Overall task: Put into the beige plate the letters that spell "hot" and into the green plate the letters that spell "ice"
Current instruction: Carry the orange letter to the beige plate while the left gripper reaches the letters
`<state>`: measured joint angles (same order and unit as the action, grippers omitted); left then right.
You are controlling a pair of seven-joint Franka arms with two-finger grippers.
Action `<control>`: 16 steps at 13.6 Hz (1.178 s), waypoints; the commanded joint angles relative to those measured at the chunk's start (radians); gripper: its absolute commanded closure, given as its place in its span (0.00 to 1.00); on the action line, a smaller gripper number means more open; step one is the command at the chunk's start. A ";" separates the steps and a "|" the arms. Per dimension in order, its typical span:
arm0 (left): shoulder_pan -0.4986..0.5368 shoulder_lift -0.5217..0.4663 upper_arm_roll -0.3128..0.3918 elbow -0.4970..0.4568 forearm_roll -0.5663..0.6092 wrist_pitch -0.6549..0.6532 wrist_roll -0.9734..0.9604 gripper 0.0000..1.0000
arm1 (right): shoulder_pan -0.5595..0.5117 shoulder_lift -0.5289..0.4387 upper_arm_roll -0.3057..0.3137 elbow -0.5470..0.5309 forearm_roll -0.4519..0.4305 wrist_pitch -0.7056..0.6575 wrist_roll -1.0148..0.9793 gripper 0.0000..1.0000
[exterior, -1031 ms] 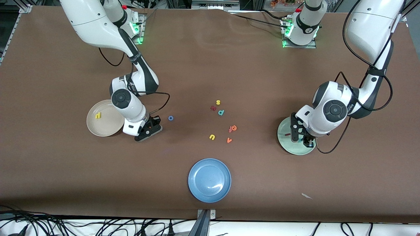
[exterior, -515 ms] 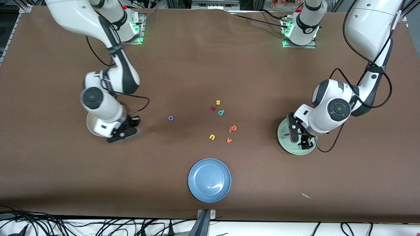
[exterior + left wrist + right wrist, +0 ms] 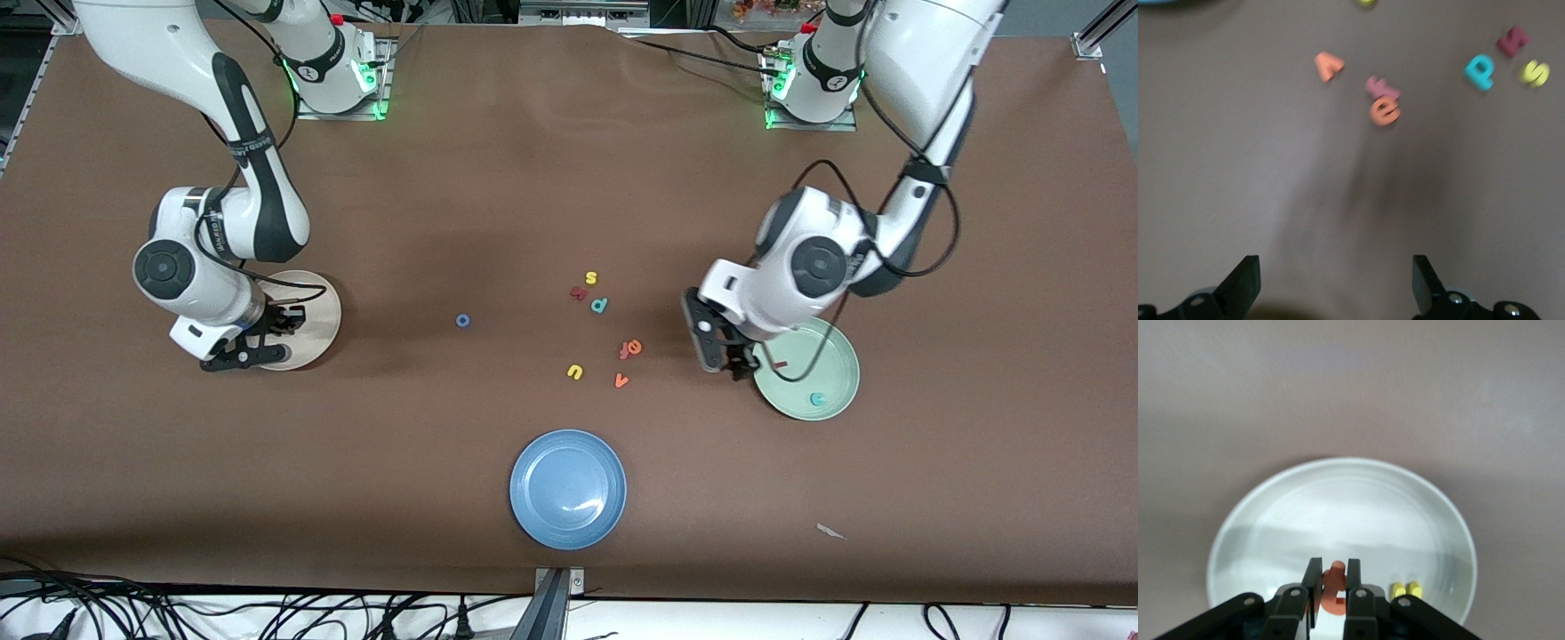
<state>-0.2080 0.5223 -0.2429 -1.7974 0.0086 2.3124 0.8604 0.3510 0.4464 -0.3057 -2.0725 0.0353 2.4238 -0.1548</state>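
Note:
Next, my left gripper takes hold of the orange e by its rounded outer edge (image 3: 635, 347) to finish spelling "ice" in the green plate (image 3: 836, 360).
My right gripper (image 3: 1332, 580) is shut on the small orange t (image 3: 1335, 585) and hangs low over the beige plate (image 3: 1338, 493), where the yellow h (image 3: 1405, 590) lies. In the front view that gripper (image 3: 242, 351) is over the plate's (image 3: 318, 307) edge. The blue o (image 3: 462, 320) lies alone on the table. My left gripper (image 3: 718, 354) stands open and empty above bare table beside the green plate (image 3: 836, 360), which holds the dark red i (image 3: 781, 364) and teal c (image 3: 816, 399). The orange e (image 3: 1385, 111) lies ahead of the left gripper (image 3: 1335, 283).
Loose letters lie mid-table: yellow s (image 3: 590, 278), dark red bent letter (image 3: 578, 292), teal p (image 3: 599, 305), yellow u (image 3: 574, 372), orange v (image 3: 621, 380). A pinkish letter (image 3: 1381, 87) touches the e. A blue plate (image 3: 567, 487) sits nearer the front camera.
The right arm carried the t from beside the blue o to over the beige plate. The left gripper opened, left the teal c in the green plate and swung toward the middle letters.

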 commanded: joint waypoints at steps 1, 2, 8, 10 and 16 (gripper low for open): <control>-0.118 0.062 0.031 0.032 -0.027 0.019 -0.068 0.00 | -0.007 0.003 0.002 -0.060 0.017 0.063 0.006 0.87; -0.152 0.083 0.043 0.041 -0.022 0.056 -0.121 0.01 | -0.012 0.008 0.002 -0.061 0.017 0.061 0.004 0.83; -0.246 0.186 0.109 0.099 -0.016 0.154 -0.129 0.08 | -0.006 -0.023 0.026 -0.023 0.098 0.031 0.101 0.14; -0.249 0.191 0.109 0.109 -0.018 0.156 -0.129 0.15 | -0.001 -0.037 0.090 0.023 0.097 -0.029 0.284 0.14; -0.249 0.231 0.109 0.130 -0.018 0.171 -0.129 0.27 | 0.002 -0.031 0.285 0.072 0.097 -0.034 0.729 0.10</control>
<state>-0.4426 0.7351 -0.1465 -1.6966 0.0080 2.4754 0.7139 0.3588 0.4133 -0.0663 -2.0144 0.1158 2.4001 0.4776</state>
